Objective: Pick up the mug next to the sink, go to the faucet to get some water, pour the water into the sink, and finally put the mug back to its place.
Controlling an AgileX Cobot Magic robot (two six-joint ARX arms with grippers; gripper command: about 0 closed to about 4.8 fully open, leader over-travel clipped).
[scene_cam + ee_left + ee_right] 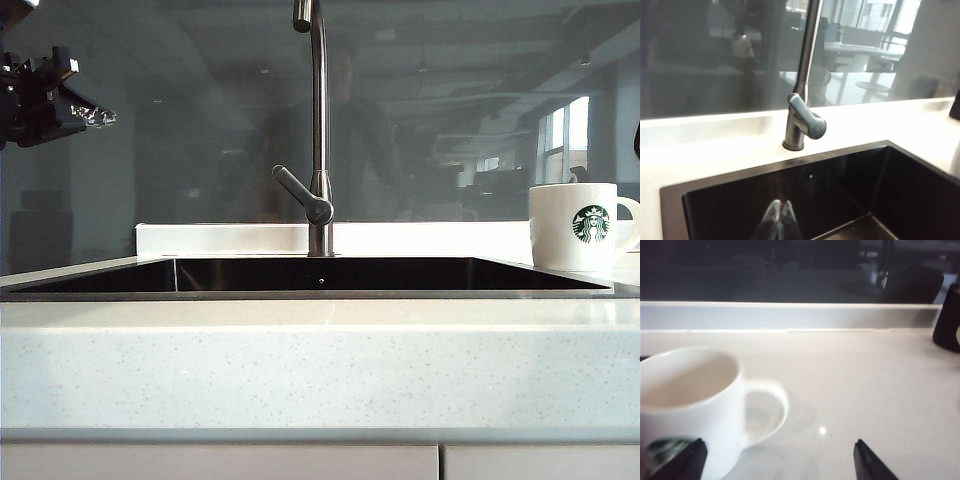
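I should reach out with my right gripper and grab the mug by its handle [781,402]. That leaves the white mug's opening [690,376] free to catch and pour water.
The white mug [580,226] with the green logo stands upright on the counter right of the sink [320,292]. The steel faucet [319,150] rises behind the sink's middle, its lever angled left. My left gripper [104,118] hangs high at the far left; in the left wrist view it is shut [780,207] and empty above the dark sink basin [855,195], facing the faucet [802,117]. My right gripper [777,457] is open just short of the mug [690,400], whose handle [772,410] lies ahead of the gap between the fingers; nothing is held.
A pale raised ledge [420,238] and a dark glass wall run behind the counter. A dark object [947,315] stands on the counter by the ledge, beyond the mug. The speckled counter front [320,370] drops to cabinet doors below.
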